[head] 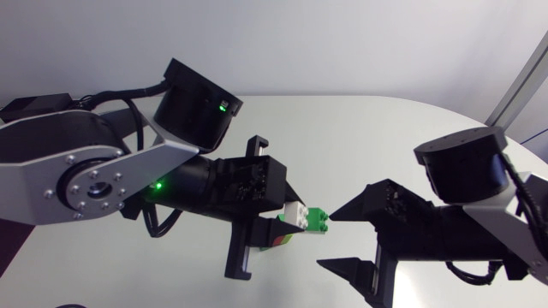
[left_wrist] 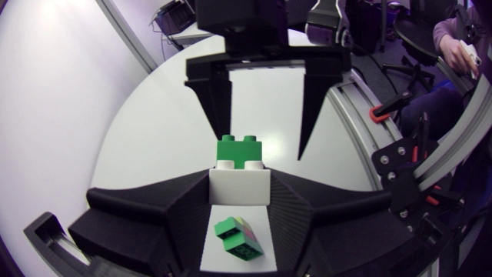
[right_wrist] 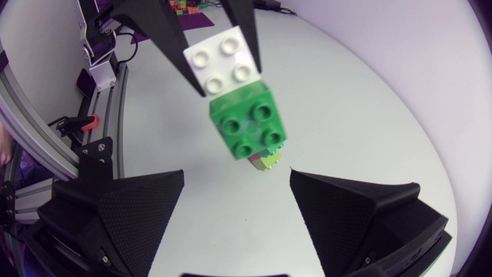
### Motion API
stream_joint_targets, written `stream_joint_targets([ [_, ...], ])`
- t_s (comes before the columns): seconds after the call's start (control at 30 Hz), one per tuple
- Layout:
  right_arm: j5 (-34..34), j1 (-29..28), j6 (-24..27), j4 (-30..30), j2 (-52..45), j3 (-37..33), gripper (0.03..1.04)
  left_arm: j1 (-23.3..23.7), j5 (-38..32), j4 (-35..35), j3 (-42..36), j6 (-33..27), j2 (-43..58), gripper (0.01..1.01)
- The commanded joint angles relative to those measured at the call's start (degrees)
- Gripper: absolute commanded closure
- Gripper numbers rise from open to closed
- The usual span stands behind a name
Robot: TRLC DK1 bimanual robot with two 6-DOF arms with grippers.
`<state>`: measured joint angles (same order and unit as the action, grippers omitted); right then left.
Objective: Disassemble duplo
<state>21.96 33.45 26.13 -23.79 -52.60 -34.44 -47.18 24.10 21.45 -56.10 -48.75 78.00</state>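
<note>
My right gripper is to pull the white brick (head: 295, 212) and the green brick apart, so next it should grab the green brick by its studded end (head: 319, 221).
My left gripper (head: 289, 220) is shut on a white Duplo brick (head: 295, 212) that has a green brick (head: 318, 221) stuck to its far end; both hang above the table. In the left wrist view the white brick (left_wrist: 240, 188) sits between my fingers, with the green brick (left_wrist: 238, 148) ahead of it. My right gripper (head: 336, 238) faces them, open and holding nothing, its fingers not touching the green brick (right_wrist: 250, 123). Beyond that is the white brick (right_wrist: 223, 58).
A loose stack of green, red and lime-green bricks lies on the white table (head: 385, 137) below the held pair, also seen in the right wrist view. A metal frame runs along the table's edge.
</note>
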Motion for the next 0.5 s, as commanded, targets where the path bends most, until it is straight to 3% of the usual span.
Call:
stream_joint_targets([
  [0.0,-0.69,0.56,-0.82,0.76,1.8,1.04,0.07,0.51,2.97,4.21,-2.26,-0.12,1.54,0.746],
  [0.27,0.11,3.81,-1.61,0.76,1.89,1.39,0.19,-0.37,3.41,7.2,-3.14,-1.61,3.57,0.746],
  [0.47,0.02,5.48,-1.7,0.85,1.89,2.09,0.38,-0.37,3.76,7.81,-4.9,-1.26,4.88,0.746],
])
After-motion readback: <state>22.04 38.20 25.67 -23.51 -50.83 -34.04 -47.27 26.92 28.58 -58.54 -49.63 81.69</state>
